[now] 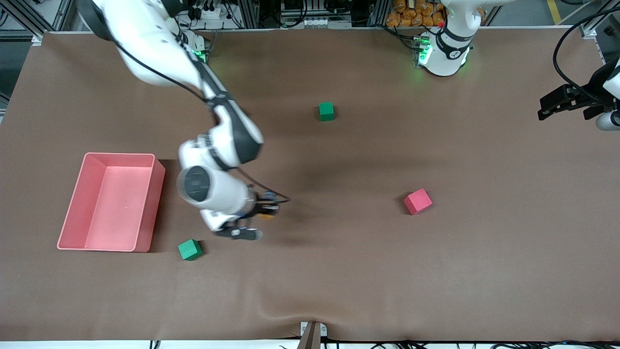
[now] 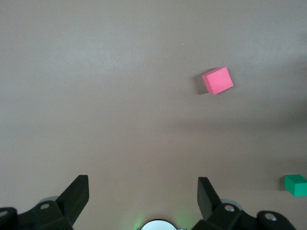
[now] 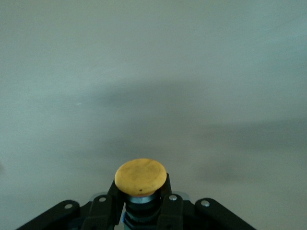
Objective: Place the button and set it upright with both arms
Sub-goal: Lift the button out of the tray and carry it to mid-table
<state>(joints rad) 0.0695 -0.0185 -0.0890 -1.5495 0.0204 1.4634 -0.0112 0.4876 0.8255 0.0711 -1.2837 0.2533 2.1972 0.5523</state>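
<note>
I need to keep holding the button [image 1: 267, 216] [image 3: 140, 176] with my right gripper; I should move it about 15 cm across, toward the middle of the table, and lower it about 8 cm before letting go. The button hangs above the brown mat, and its shadow is apart from it.
The button [image 3: 140, 176] shows its round orange cap, with its dark body clamped between the black fingers of my right gripper [image 3: 141, 192]. In the front view the right gripper [image 1: 264, 210] hangs low over the brown mat, between the pink bin and the red cube, and only a sliver of the button's orange [image 1: 265, 216] shows at its tip. My left gripper [image 1: 543, 107] waits high over the left arm's end of the table. Its fingers [image 2: 76, 196] stand wide apart with nothing between them, so the left gripper [image 2: 142, 192] is open.
A pink bin [image 1: 145, 203] sits toward the right arm's end. A green cube [image 1: 190, 249] lies beside it, nearer the camera. A second green cube [image 1: 326, 111] lies closer to the bases. A red cube [image 1: 418, 201] [image 2: 218, 80] lies toward the left arm's end.
</note>
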